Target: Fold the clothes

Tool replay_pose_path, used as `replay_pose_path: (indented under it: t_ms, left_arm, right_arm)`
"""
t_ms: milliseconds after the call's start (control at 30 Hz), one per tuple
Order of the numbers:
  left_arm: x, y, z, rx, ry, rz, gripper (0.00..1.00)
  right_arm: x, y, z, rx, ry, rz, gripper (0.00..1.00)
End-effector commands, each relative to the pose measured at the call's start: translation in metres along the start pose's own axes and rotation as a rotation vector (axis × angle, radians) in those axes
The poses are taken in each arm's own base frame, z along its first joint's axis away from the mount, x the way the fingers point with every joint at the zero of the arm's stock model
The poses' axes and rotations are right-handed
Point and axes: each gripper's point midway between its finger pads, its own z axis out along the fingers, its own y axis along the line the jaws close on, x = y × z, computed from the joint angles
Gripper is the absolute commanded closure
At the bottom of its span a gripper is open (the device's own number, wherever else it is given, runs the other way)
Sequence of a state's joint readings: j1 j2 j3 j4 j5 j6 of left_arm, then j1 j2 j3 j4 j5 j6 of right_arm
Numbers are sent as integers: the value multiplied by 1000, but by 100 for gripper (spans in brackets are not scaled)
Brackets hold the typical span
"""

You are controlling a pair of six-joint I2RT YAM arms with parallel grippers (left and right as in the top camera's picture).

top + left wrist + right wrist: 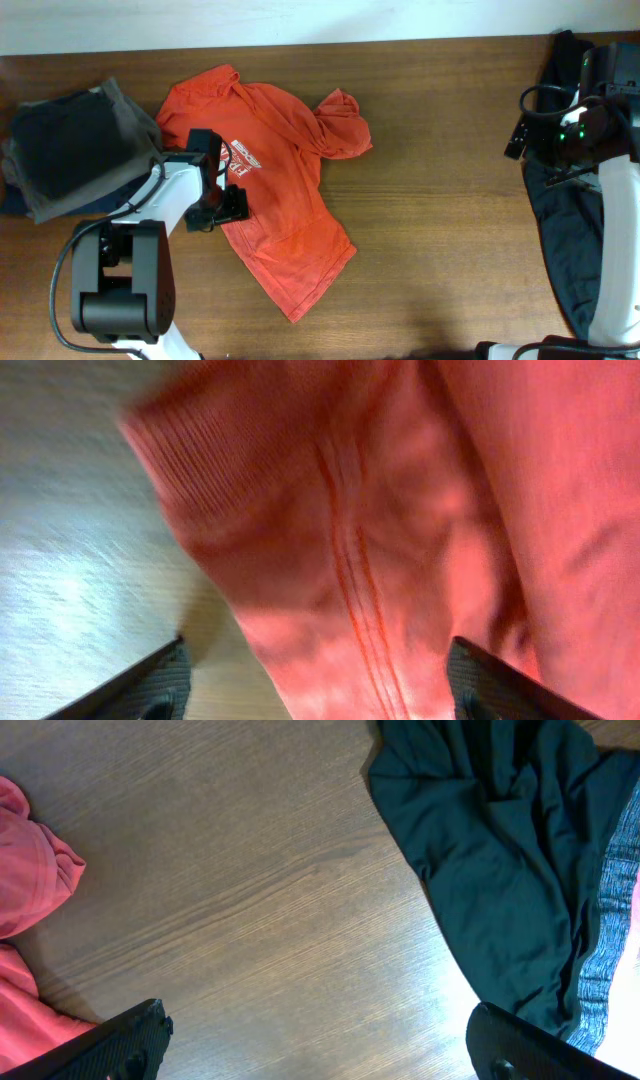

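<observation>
My left gripper grabs the red-orange T-shirt (285, 175) by its stitched edge (237, 228) next, since the opposite side stays free for my right gripper to spread and fold.
The red-orange T-shirt (285, 175) with white lettering lies crumpled on the wooden table, hem toward the front. My left gripper (222, 203) is open, low over the shirt's left edge; in the left wrist view the red fabric with a ribbed hem (400, 540) fills the gap between the open fingers (315, 685). A limp black garment (565, 240) lies at the table's right edge and shows in the right wrist view (500, 850). My right gripper (530, 125) is open and empty above bare wood (315, 1040), left of the black garment.
A pile of dark and olive garments (70, 150) sits at the far left. The table's far edge (300, 44) runs along the top, with a pale surface behind it. Bare wood (440, 200) lies between the shirt and the black garment.
</observation>
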State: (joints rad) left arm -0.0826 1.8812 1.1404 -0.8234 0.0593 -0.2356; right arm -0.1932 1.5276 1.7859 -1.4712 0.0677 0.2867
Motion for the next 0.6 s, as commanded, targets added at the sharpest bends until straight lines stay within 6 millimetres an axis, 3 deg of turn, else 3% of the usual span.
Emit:
replay_pose_path:
  t_ms: [0,67,167,400,567]
  left_arm:
    - [34,-27,13,179,147,-29,13]
    - [40,-43,7,286,180,-42,6]
    - [47,-53,-3,365,220,-62,4]
    - [88,-54,-15,337,381,-81,3]
    - [105,-56,-10,300,423,-65,3]
  right_arm:
    - [-3,-4,-3,15,-14,5,1]
    - [-2,-4,-3,15,-12,4,1]
    - [-2,-4,-3,16,-9,4,1]
    - [-2,-4,-3,16,-10,4,1]
    - [-2,-4,-3,16,-9,4,1]
